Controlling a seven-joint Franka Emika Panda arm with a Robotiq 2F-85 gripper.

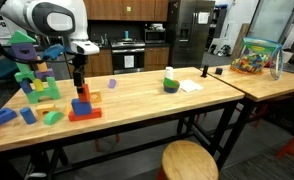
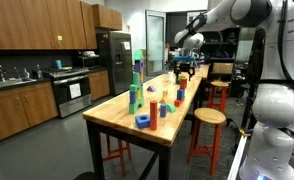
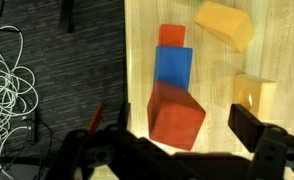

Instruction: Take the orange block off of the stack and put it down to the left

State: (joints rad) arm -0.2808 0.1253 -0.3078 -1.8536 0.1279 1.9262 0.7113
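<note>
My fingers reach past the orange block's top (image 1: 86, 89) (image 3: 177, 120) on either side and would hold the block if they closed now, so my gripper needs to close on it.
The stack (image 1: 84, 106) stands near the front edge of the wooden table (image 1: 137, 100). It is a wide flat red slab (image 1: 85, 114) with a blue cube and the orange block (image 1: 83, 94) on top. In the wrist view, looking down, I see the orange block (image 3: 177, 112) nearest, the blue cube (image 3: 173, 65) under it and the red slab (image 3: 171, 35) below. My gripper (image 3: 170, 118) is open, one finger on each side of the orange block and not touching it. It hangs just above the stack in both exterior views (image 1: 79, 78) (image 2: 184, 72).
A tall multicoloured tower (image 1: 32, 65) and loose blocks (image 1: 27, 115) stand beside the stack. Two yellow blocks (image 3: 225, 22) (image 3: 255, 95) lie close by. The table edge and floor cables (image 3: 7, 90) are near. A green object (image 1: 171, 83) and a toy bin (image 1: 255, 55) sit farther along.
</note>
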